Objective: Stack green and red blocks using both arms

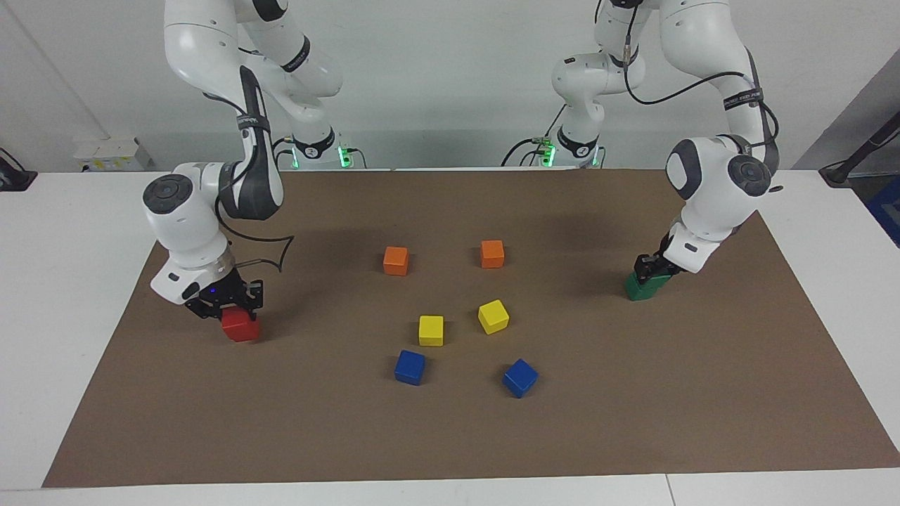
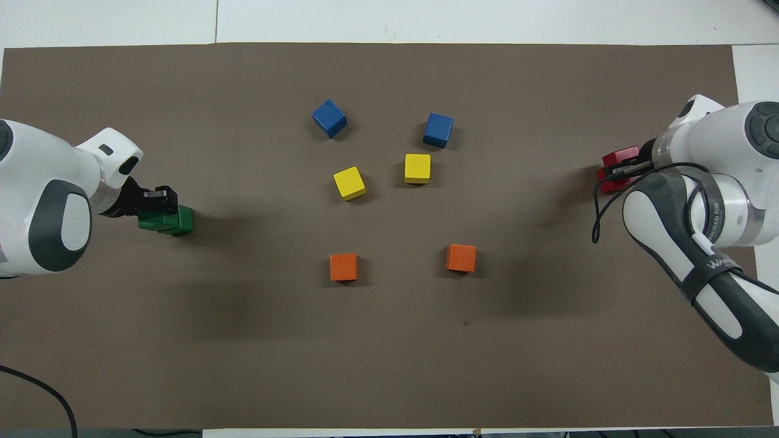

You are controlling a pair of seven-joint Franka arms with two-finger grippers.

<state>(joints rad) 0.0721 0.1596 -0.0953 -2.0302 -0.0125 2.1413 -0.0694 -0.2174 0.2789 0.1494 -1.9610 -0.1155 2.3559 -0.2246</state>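
Note:
The upper red block (image 2: 621, 154) sits over the lower red block (image 2: 614, 185) and would stand there, so it is now time for my right gripper to open.
A green block (image 1: 643, 288) stands at the left arm's end of the brown mat with my left gripper (image 1: 652, 270) down on top of it and shut on it. From overhead the left gripper (image 2: 159, 201) covers part of the green block (image 2: 181, 222), and two offset green faces show, one over the other. At the right arm's end, my right gripper (image 1: 232, 303) is shut on a red block (image 1: 242, 329). Overhead, the right gripper (image 2: 627, 169) crosses the red block (image 2: 616, 157), with red showing on both sides of the finger. I cannot tell whether either upper block rests on the lower one.
Two orange blocks (image 1: 396, 260) (image 1: 492, 254) lie mid-mat nearest the robots. Two yellow blocks (image 1: 431, 330) (image 1: 493, 316) lie farther out, and two blue blocks (image 1: 410, 367) (image 1: 519, 377) lie farthest. The brown mat (image 1: 450, 436) covers the white table.

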